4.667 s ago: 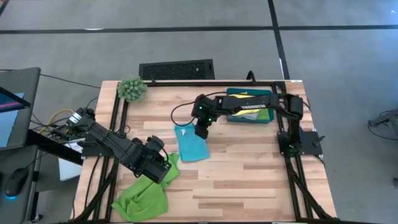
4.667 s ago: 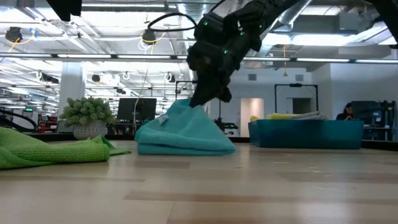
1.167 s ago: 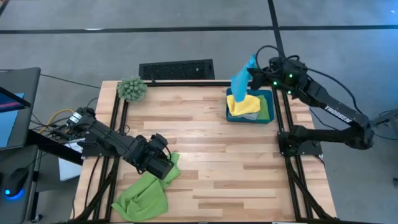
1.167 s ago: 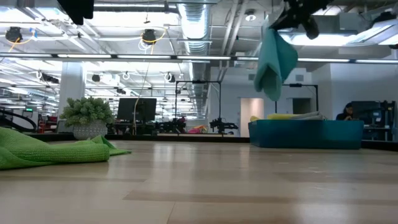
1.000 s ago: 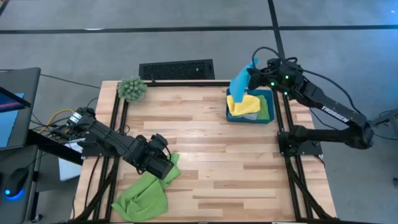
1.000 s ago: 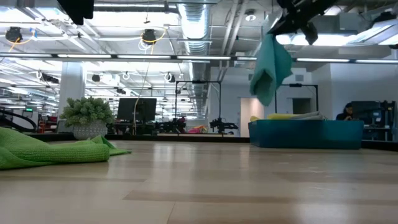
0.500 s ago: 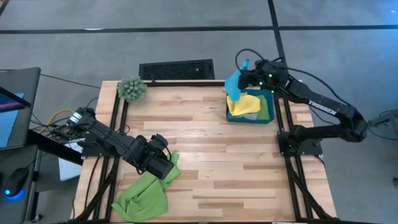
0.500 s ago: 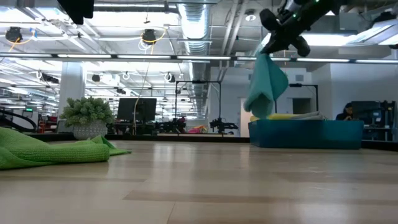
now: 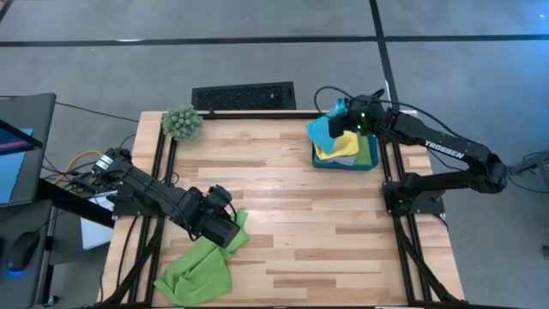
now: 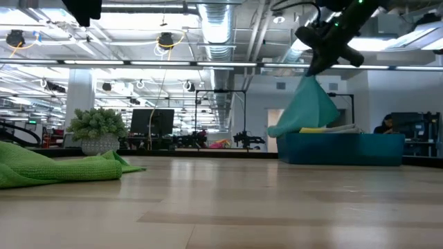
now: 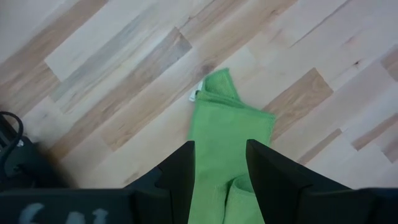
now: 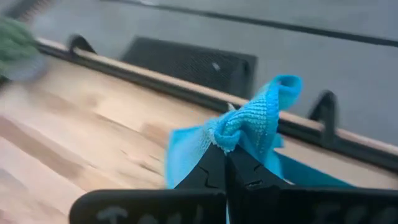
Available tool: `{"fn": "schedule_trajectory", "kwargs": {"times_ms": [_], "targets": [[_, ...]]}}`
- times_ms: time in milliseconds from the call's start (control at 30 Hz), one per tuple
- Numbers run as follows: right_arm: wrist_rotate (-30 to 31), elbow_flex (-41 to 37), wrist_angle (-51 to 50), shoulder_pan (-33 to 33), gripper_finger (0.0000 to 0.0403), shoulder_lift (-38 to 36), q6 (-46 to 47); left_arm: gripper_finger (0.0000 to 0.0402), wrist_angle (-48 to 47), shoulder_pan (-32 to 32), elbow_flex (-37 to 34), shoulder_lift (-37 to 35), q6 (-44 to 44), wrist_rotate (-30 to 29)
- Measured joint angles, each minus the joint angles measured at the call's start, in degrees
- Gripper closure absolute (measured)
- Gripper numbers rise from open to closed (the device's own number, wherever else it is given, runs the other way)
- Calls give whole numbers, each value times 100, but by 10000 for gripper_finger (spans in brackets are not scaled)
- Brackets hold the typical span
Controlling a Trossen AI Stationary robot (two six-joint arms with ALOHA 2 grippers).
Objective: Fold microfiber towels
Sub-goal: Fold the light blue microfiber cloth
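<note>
My right gripper shifts the towel inward next, before releasing it, since the light blue towel (image 9: pixel 322 130) hangs out over the dark teal bin's rim (image 9: pixel 313 149).
A light blue microfiber towel (image 9: pixel 322 130) hangs from my right gripper (image 12: pixel 227 154), which is shut on it above the left end of the dark teal bin (image 9: pixel 371 161) at the table's far right. A yellow towel (image 9: pixel 340 146) lies in the bin. A lime green towel (image 9: pixel 197 270) lies crumpled on the table at the near left. Over its far corner my left gripper (image 11: pixel 219 167) hovers open and pointing down, with green cloth (image 11: pixel 227 140) showing between its fingers and below them. My right gripper pinches a bunched fold at the towel's top (image 12: pixel 244 124) between its two fingers; how many layers cannot be told. The fingers slant down from the table's right side. The towel hangs slack below them, and its lower end (image 10: pixel 294 126) rests on the stack in the bin.
A fuzzy green plant ball (image 9: pixel 182 123) stands at the far left corner. A black grate (image 9: pixel 244 95) lies just beyond the far edge. The wooden tabletop (image 9: pixel 300 223) between the two arms is bare.
My right gripper has sunk and gone toward the table's left, tipping further down, still shut on the blue towel. The towel, which hung free above the bin, now has its lower end down on the stack and spreads toward the left.
</note>
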Motion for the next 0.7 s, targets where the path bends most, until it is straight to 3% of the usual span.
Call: {"fn": "schedule_trajectory", "kwargs": {"times_ms": [433, 700], "targets": [[452, 2, -2002, 306, 396, -46, 312, 265, 55, -2, 0, 0, -9, 208], [584, 2, -2462, 346, 393, -46, 354, 265, 55, -2, 0, 0, 42, 208]]}}
